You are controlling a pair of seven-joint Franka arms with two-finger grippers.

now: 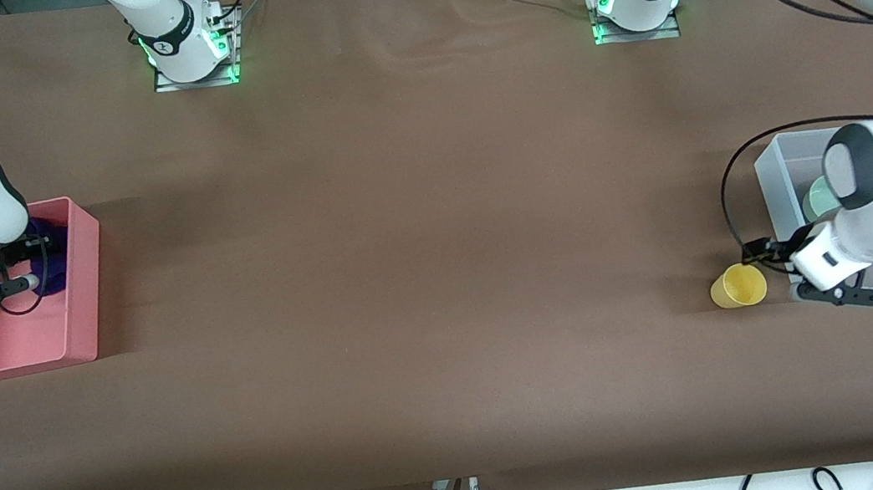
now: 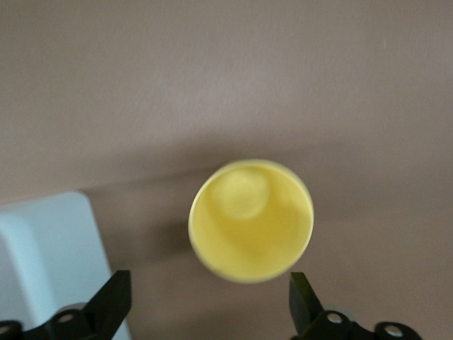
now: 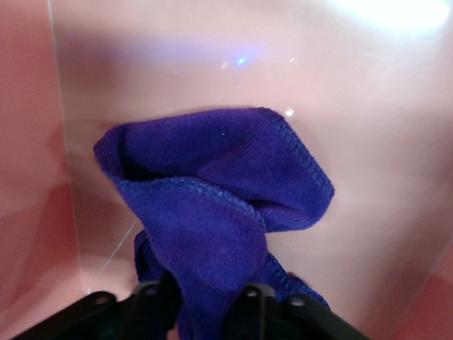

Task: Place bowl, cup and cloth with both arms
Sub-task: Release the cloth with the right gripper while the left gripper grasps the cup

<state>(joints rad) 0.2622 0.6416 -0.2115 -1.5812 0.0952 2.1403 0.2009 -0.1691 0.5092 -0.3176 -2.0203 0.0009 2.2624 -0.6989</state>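
Next, my left gripper picks up the cup by its thin rim (image 1: 757, 269). The yellow cup's opening (image 1: 744, 285) is nearly as wide as my spread fingers.
The yellow cup (image 1: 739, 285) stands mouth up on the brown table, beside the clear bin (image 1: 775, 179) at the left arm's end. My left gripper (image 1: 762, 251) is over the table beside the cup and is open and empty. In the left wrist view its fingers (image 2: 117, 301) are spread wide, with the cup (image 2: 251, 219) just ahead of them. The pale green bowl (image 1: 818, 196) sits in the clear bin, mostly hidden by the left arm. My right gripper (image 3: 209, 301) is shut on the purple cloth (image 3: 212, 191) inside the pink bin (image 1: 83, 283); the cloth (image 1: 52, 236) hangs onto the bin floor.
A corner of the clear bin (image 2: 42, 255) is close beside one left finger. The pink bin's walls (image 3: 28, 142) surround the right gripper (image 1: 35, 268). The two arm bases (image 1: 191, 45) stand at the table's back edge. Cables hang over the clear bin.
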